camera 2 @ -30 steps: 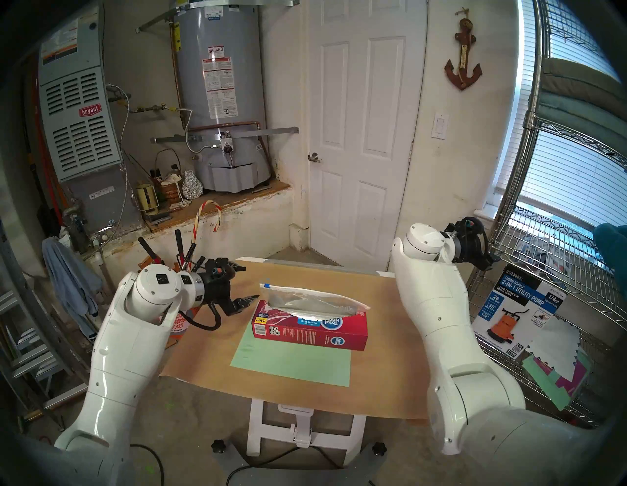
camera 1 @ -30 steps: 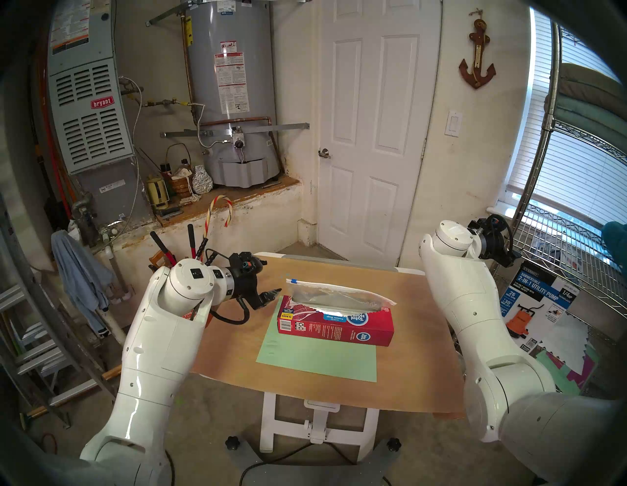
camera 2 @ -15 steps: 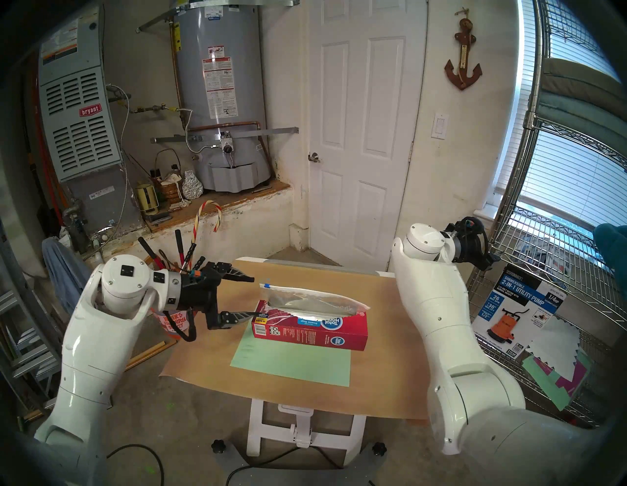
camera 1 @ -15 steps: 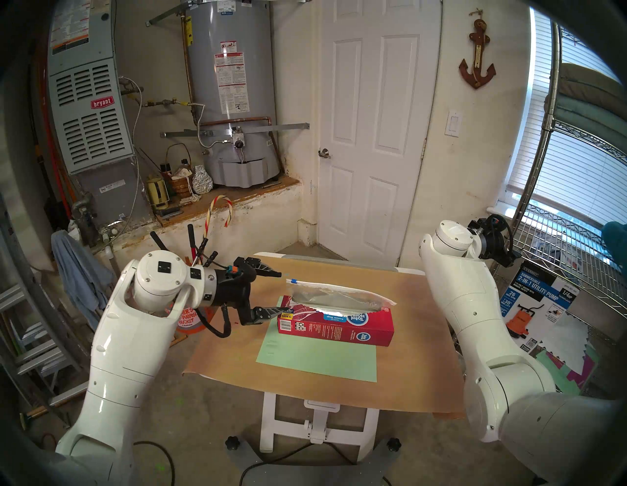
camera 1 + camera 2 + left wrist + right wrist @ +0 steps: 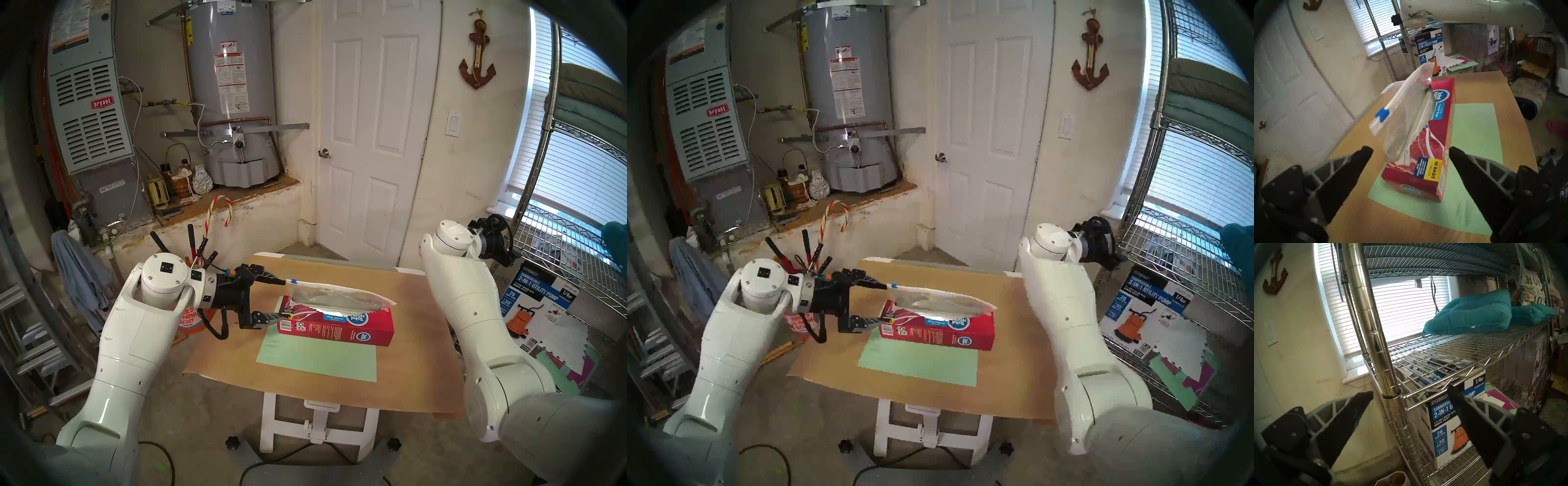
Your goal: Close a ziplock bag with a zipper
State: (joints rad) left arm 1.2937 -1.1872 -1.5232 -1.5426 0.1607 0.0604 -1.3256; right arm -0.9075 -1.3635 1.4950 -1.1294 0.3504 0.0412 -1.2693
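I should next pinch the tip of the bag's white top edge beside the blue zipper (image 5: 293,281) with my left gripper, as the bag's clear film (image 5: 340,299) hangs loose below the raised edge.
The clear ziplock bag (image 5: 339,297) stands half out of a red box (image 5: 339,327) at the table's middle, its white top strip running left to right. The blue zipper (image 5: 293,281) sits at the strip's left end, also clear in the left wrist view (image 5: 1382,114). My left gripper (image 5: 283,298) is open at the bag's left end. Its far fingertip (image 5: 281,281) reaches the strip's tip just left of the zipper, and the near one is by the box's left end. Nothing is held. My right gripper (image 5: 1410,390) is open and empty, off the table's right side.
The box lies on a green sheet (image 5: 315,359) on the tan table (image 5: 414,373). A chrome wire shelf post (image 5: 1376,338) and shelf stand right in front of the right gripper. A bucket of tools (image 5: 190,315) sits left of the table, behind the left wrist.
My left gripper has swung round and moved right, from beside the box to spanning the bag's left end, with the far finger now at the strip's tip. The right arm has not moved.
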